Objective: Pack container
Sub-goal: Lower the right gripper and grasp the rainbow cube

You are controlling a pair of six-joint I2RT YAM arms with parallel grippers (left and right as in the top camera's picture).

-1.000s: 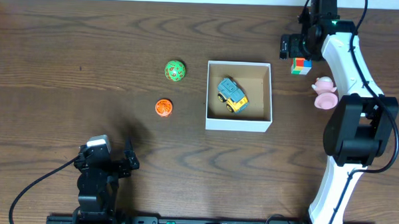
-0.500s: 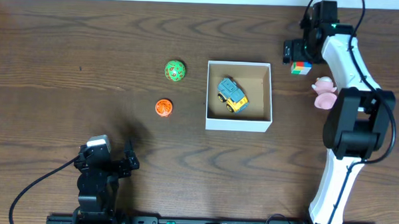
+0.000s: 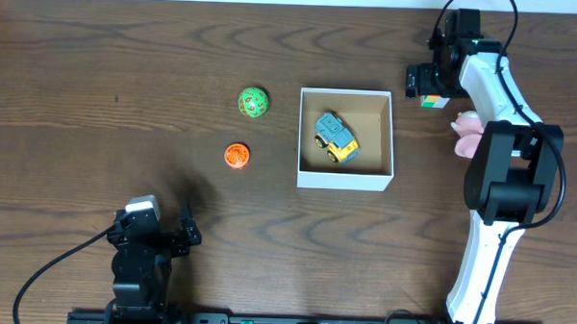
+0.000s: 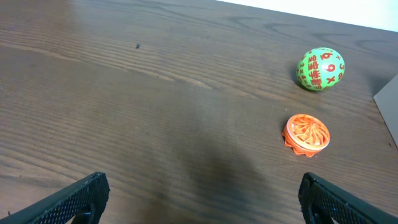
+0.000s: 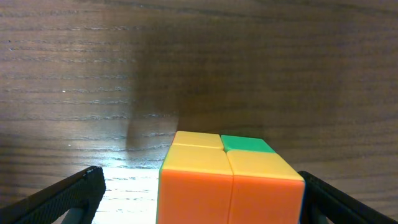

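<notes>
The multicoloured cube (image 3: 431,101) (image 5: 230,180) is upright between both fingers, so my right gripper would hold the cube if it closed now.
The container (image 3: 345,180), a square white-walled box with a brown inside, stands right of centre and holds a blue-and-yellow toy truck (image 3: 335,137). My right gripper (image 3: 428,82) is open at the back right, low over a multicoloured cube (image 3: 431,101). In the right wrist view the cube (image 5: 230,180) sits between the fingers (image 5: 199,202), with a gap on its left side. My left gripper (image 3: 163,230) is open and empty near the front left; its fingertips (image 4: 199,199) show at the bottom of the left wrist view.
A green ball (image 3: 253,102) and an orange disc (image 3: 236,155) lie left of the container; both show in the left wrist view, the ball (image 4: 319,69) and the disc (image 4: 306,132). A pink toy (image 3: 468,135) lies right of the container, beside the right arm.
My right gripper has moved over the cube, which is now mostly covered from above. The left arm has not moved.
</notes>
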